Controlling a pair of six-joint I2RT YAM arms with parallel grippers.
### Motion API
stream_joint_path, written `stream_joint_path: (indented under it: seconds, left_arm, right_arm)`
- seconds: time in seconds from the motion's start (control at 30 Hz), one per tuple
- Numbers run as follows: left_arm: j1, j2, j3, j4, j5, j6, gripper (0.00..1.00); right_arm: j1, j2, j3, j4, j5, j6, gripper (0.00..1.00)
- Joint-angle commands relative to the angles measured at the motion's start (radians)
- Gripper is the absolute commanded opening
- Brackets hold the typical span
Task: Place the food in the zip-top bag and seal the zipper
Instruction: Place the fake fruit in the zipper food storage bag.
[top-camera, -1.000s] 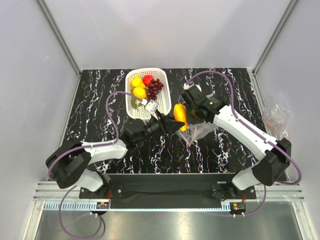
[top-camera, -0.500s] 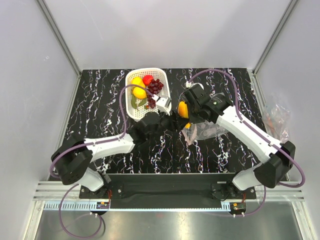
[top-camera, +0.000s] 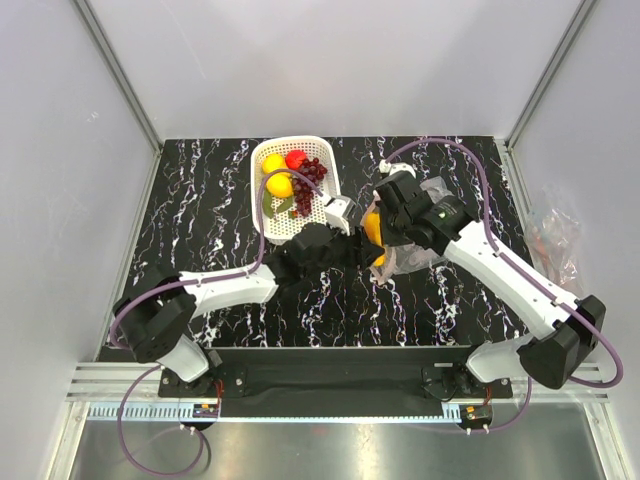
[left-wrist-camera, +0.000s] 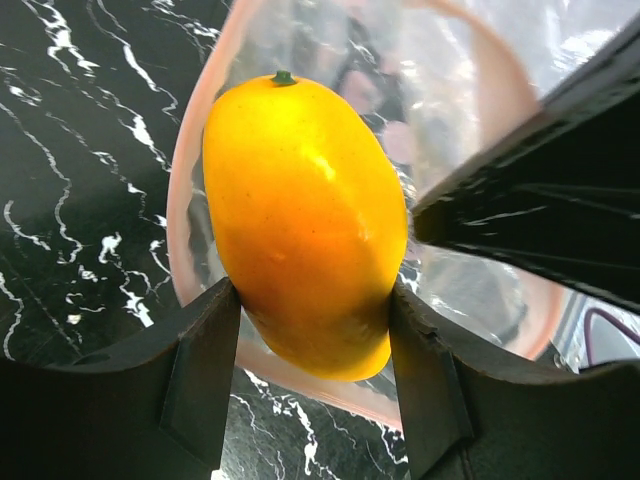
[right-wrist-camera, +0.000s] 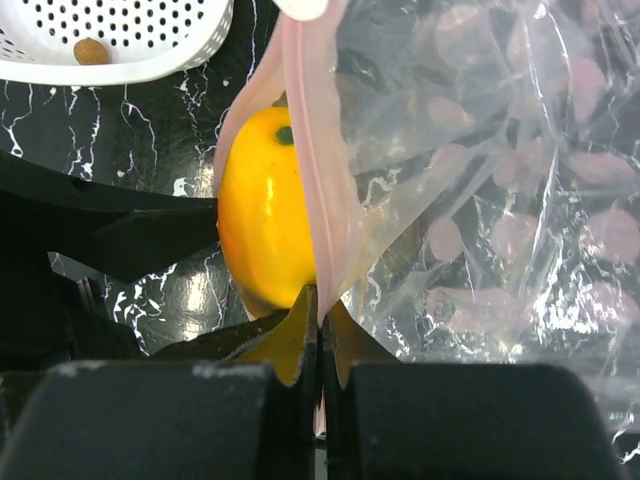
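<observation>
The bag's pink-rimmed opening surrounds the fruit (top-camera: 371, 226) and the fruit would land in the bag, so it is time for my left gripper to release it now.
My left gripper (left-wrist-camera: 312, 380) is shut on a yellow-orange mango-shaped fruit (left-wrist-camera: 300, 220) and holds it at the open mouth of the clear zip-top bag (left-wrist-camera: 470, 90), inside the pink zipper strip (left-wrist-camera: 190, 200). In the top view the fruit (top-camera: 371, 226) sits between both grippers. My right gripper (right-wrist-camera: 320, 330) is shut on the pink zipper strip (right-wrist-camera: 318, 180) and holds the bag (right-wrist-camera: 480, 200) up; the fruit (right-wrist-camera: 265, 215) is just left of the strip. The bag (top-camera: 420, 245) lies under the right arm.
The white lattice basket (top-camera: 266, 222) stands at the back centre with two yellow lemons (top-camera: 279, 184), a red apple (top-camera: 296, 159), purple grapes (top-camera: 310, 175) and a green piece (top-camera: 269, 207). Another crumpled clear bag (top-camera: 553, 235) lies off the table's right edge.
My left gripper has carried the fruit slightly to the right, into the bag's mouth. My right arm has shifted slightly right, still holding the bag's edge.
</observation>
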Motion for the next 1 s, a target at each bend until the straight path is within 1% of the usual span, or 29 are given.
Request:
stream_joint_path:
  seconds: [0.0, 0.07, 0.13, 0.17, 0.2, 0.27, 0.3, 0.43, 0.5, 0.57, 0.77, 0.97]
  left_arm:
    - [-0.004, 0.011, 0.055, 0.064, 0.070, 0.031, 0.33]
    - [-0.004, 0.010, 0.057, 0.066, 0.076, 0.029, 0.34]
    - [-0.004, 0.010, 0.067, 0.050, 0.068, 0.034, 0.40]
    - [-0.004, 0.014, 0.075, 0.017, 0.061, 0.037, 0.44]
    - [-0.006, 0.016, 0.083, -0.003, 0.056, 0.040, 0.51]
    - [-0.004, 0.022, 0.104, -0.045, 0.052, 0.046, 0.60]
    - [-0.004, 0.022, 0.106, -0.053, 0.050, 0.045, 0.69]
    - [-0.004, 0.013, 0.109, -0.082, 0.048, 0.046, 0.86]
    - [-0.004, 0.003, 0.110, -0.095, 0.047, 0.048, 0.91]
    - [-0.004, -0.003, 0.116, -0.121, 0.047, 0.049, 0.94]
    - [-0.001, -0.032, 0.126, -0.158, 0.056, 0.049, 0.94]
    - [0.028, -0.139, 0.113, -0.244, 0.070, 0.051, 0.89]
  right_arm:
    - [-0.006, -0.055, -0.035, 0.083, -0.013, 0.017, 0.00]
    - [-0.007, -0.054, -0.046, 0.085, -0.034, 0.025, 0.00]
    - [-0.007, -0.063, -0.058, 0.086, -0.047, 0.034, 0.00]
    - [-0.007, -0.069, -0.081, 0.094, -0.053, 0.037, 0.00]
    - [-0.009, -0.078, -0.095, 0.109, -0.056, 0.040, 0.00]
    - [-0.009, -0.101, -0.127, 0.123, -0.071, 0.051, 0.00]
    - [-0.012, -0.109, -0.138, 0.135, -0.079, 0.054, 0.00]
    - [-0.024, -0.135, -0.176, 0.151, -0.096, 0.074, 0.00]
    - [-0.033, -0.144, -0.199, 0.162, -0.100, 0.079, 0.00]
    - [-0.055, -0.163, -0.224, 0.171, -0.114, 0.082, 0.00]
    - [-0.122, -0.193, -0.284, 0.229, -0.185, 0.085, 0.00]
    - [-0.153, -0.193, -0.316, 0.254, -0.215, 0.077, 0.00]
